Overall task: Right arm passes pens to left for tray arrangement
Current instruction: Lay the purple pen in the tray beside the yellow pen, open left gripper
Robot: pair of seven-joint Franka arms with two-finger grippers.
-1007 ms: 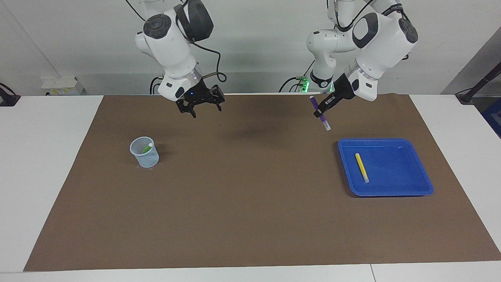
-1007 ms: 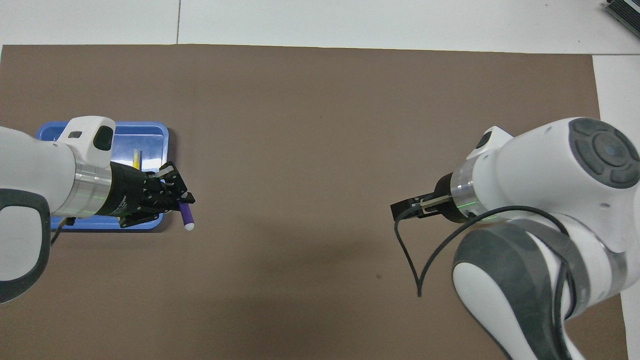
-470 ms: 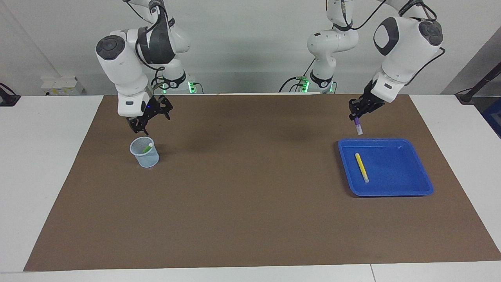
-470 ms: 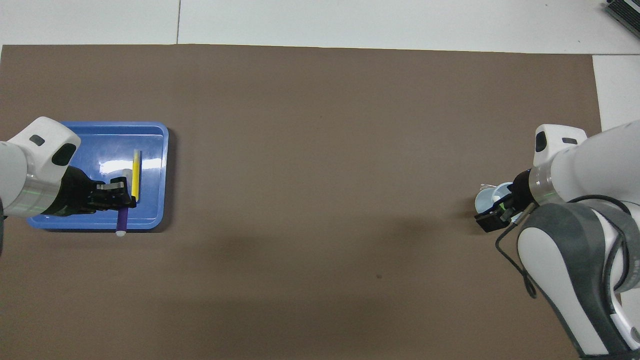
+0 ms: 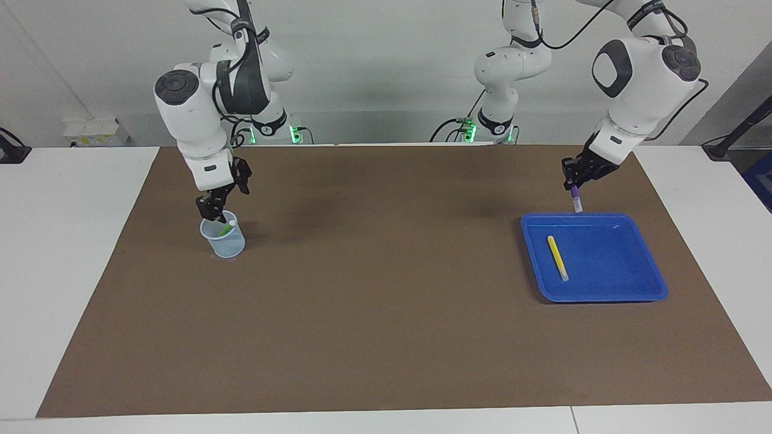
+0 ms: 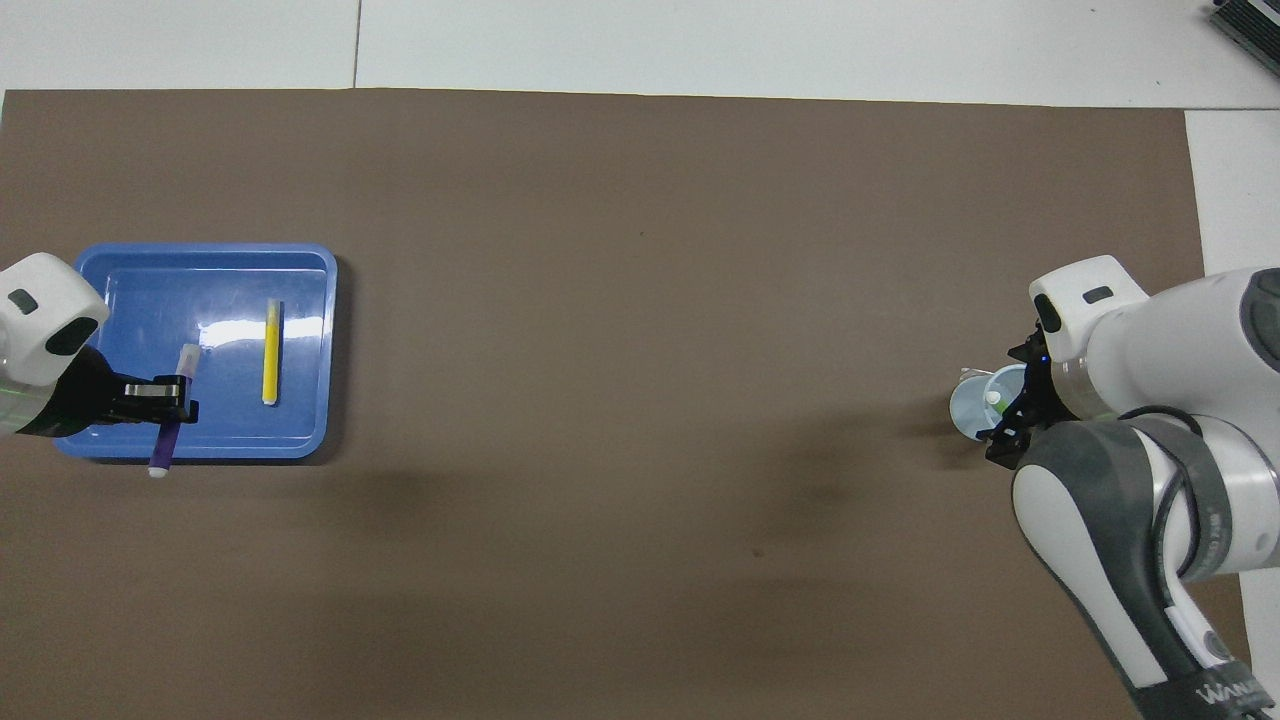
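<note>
The green pen is surrounded by the cup's side [image 6: 963, 409] except at the top, so my right gripper will next grab the pen by its upper end [image 6: 994, 398] at the cup's opening.
The purple pen [image 5: 576, 197] hangs tilted, pale end down, with my left gripper [image 5: 573, 182] shut on it. It is held over the rim of the blue tray [image 5: 639, 241] on the robots' side. From overhead the purple pen [image 6: 168, 428] crosses that rim of the tray [image 6: 300, 256], with the left gripper [image 6: 170, 400] on it. A yellow pen [image 5: 557, 257] lies flat in the tray. The green pen [image 5: 227, 228] leans in a small translucent cup [image 5: 224, 242]. My right gripper [image 5: 212, 214] points down right above the cup's mouth, fingers apart, holding nothing.
A brown mat [image 5: 386, 313] covers most of the white table [image 5: 72, 241]. The cup [image 6: 972, 408] stands toward the right arm's end and the tray toward the left arm's end. Nothing else lies on the mat.
The left arm carried the purple pen from beside the tray to over its rim. The right gripper swung from the table's middle to the cup and came down over it.
</note>
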